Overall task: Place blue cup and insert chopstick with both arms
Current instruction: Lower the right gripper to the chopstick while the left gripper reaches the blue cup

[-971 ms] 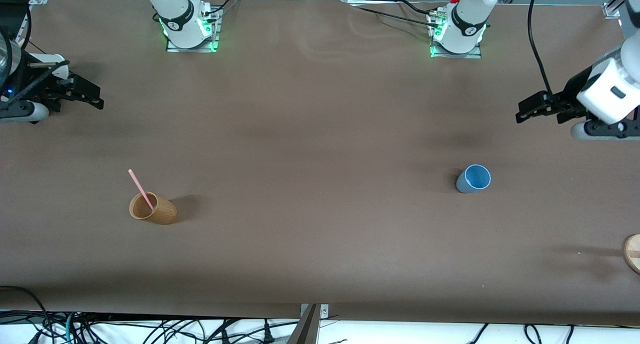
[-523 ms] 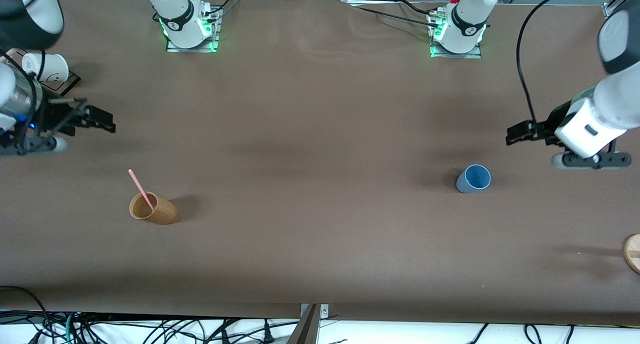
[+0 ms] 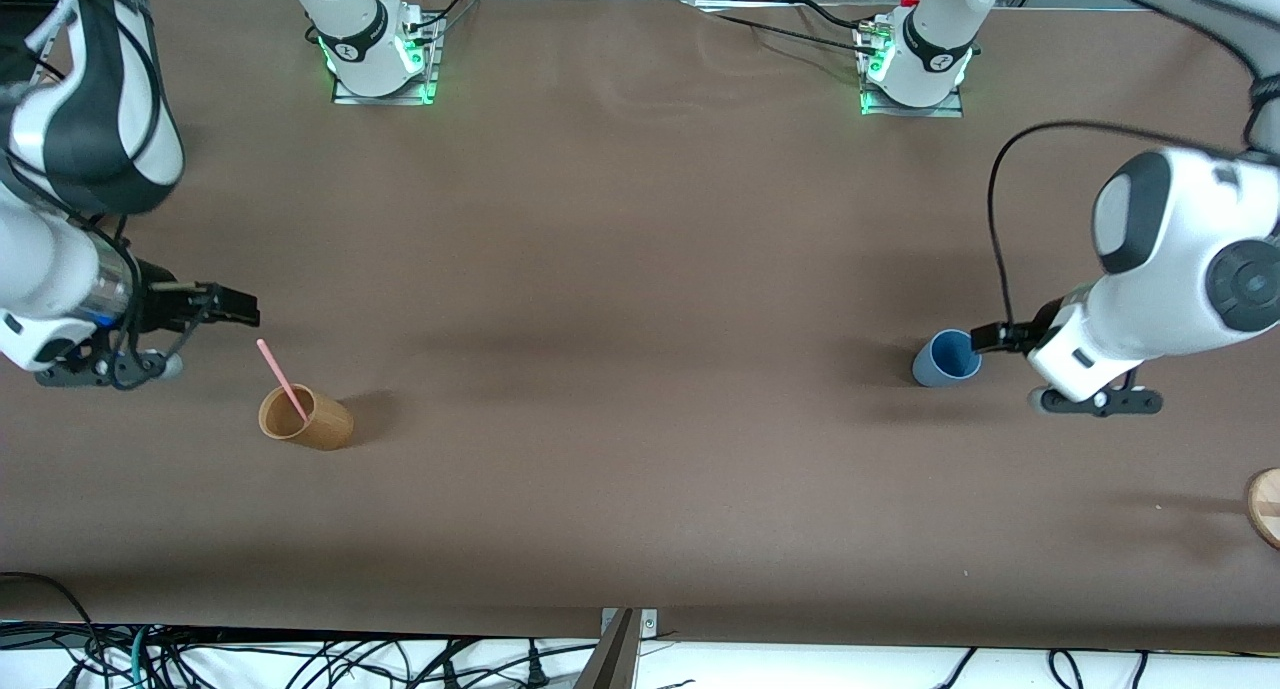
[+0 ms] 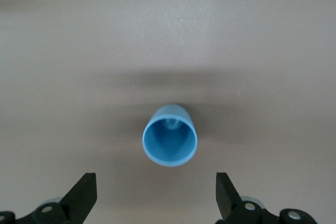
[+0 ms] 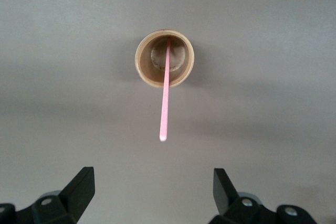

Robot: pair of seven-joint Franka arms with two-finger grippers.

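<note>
My right gripper should pick up the pink chopstick next by its exposed top end [image 3: 262, 346]. Then its lower length stays free to go into the blue cup [image 3: 944, 359].
The blue cup [image 3: 944, 359] stands upright toward the left arm's end of the table; it also shows in the left wrist view [image 4: 170, 138]. My left gripper [image 3: 988, 337] is open and empty, well above the cup, its fingers [image 4: 84, 192] wide apart. The pink chopstick [image 3: 282, 380] leans in a tan wooden cup [image 3: 305, 419] toward the right arm's end; both show in the right wrist view, the chopstick [image 5: 165, 93] in the tan cup [image 5: 164, 59]. My right gripper [image 3: 238, 312] is open and empty, well above the chopstick's upper tip.
A round wooden piece [image 3: 1265, 507] lies on the table at the picture's right edge, at the left arm's end. Both arm bases [image 3: 372, 44] stand along the table's edge farthest from the camera. Cables hang below the front edge.
Both arms have swung down toward the camera side. My left gripper came down but is still well above the blue cup; my right gripper came down but is still well above the chopstick's tip. The cups and chopstick have not moved.
</note>
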